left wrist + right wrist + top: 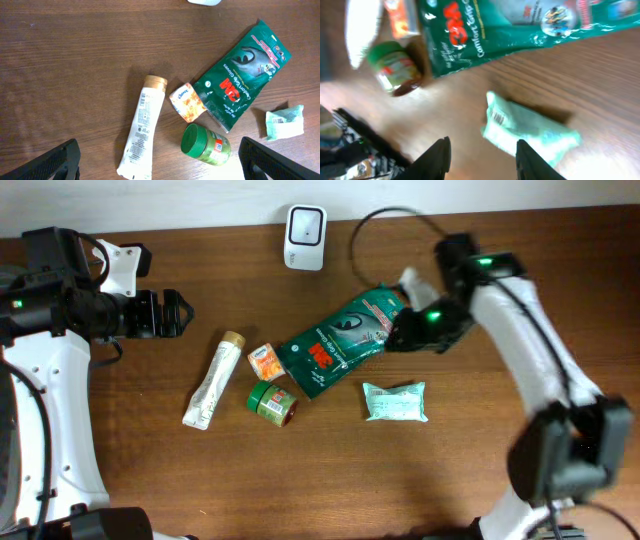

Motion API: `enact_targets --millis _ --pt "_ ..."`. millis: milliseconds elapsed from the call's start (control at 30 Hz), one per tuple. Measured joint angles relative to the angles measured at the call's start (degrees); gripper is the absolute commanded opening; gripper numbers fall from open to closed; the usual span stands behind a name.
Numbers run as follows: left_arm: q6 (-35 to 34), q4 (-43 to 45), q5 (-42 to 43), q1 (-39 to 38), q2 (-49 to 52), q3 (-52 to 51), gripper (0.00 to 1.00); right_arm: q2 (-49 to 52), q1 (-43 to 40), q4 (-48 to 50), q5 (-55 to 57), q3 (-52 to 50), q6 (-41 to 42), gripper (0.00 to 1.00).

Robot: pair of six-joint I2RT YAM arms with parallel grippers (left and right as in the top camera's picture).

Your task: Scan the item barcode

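Observation:
The barcode has to stay uncovered to scan, so I should next grab the end of the pale green tissue pack away from its small barcode label with my right gripper.
Several items lie mid-table. A green 3M glove bag lies diagonally. A pale green tissue pack shows a small barcode label. A white scanner stands at the far edge. My right gripper hovers by the bag's right end, above the tissue pack, open with nothing between its fingers. My left gripper is wide open at the left, above the table and holding nothing.
A white tube, a small orange box and a green jar on its side lie left of the bag. A black cable loops near the scanner.

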Motion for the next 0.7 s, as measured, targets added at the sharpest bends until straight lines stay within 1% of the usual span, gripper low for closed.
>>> enact_targets --millis 33,67,100,133,200,267,333,467,600,700 --pt "0.0 0.0 0.0 0.0 0.0 0.0 0.99 -3.7 -1.6 -2.6 0.0 0.3 0.2 0.54" --pt "0.0 0.0 0.0 0.0 0.0 0.0 0.99 -6.0 -2.9 -4.0 0.0 0.5 0.0 0.59" --pt "0.0 0.0 0.0 0.0 0.0 0.0 0.99 -7.6 -4.5 -5.9 0.0 0.7 -0.2 0.59" --pt "0.0 0.0 0.0 0.0 0.0 0.0 0.99 -8.2 -5.8 -7.5 0.0 0.7 -1.1 0.66" --pt "0.0 0.0 0.0 0.0 0.0 0.0 0.99 -8.4 -8.3 -8.3 0.0 -0.4 -2.0 0.68" --pt "0.0 0.0 0.0 0.0 0.0 0.0 0.99 -8.4 -10.9 -6.7 0.0 -5.4 -3.0 0.7" --pt "0.0 -0.1 0.0 0.0 0.0 0.0 0.99 -8.1 -12.2 -1.4 -0.5 -12.5 -3.4 0.74" --pt "0.0 0.0 0.0 0.0 0.0 0.0 0.99 -7.3 -13.3 11.0 -3.0 -26.4 -3.5 0.74" --pt "0.0 0.0 0.0 0.0 0.0 0.0 0.99 -5.4 -12.7 20.3 -5.0 -33.4 -2.7 0.74" --pt "0.0 0.0 0.0 0.0 0.0 0.0 0.99 -2.0 -11.3 23.0 -5.7 -35.0 -2.4 0.73"
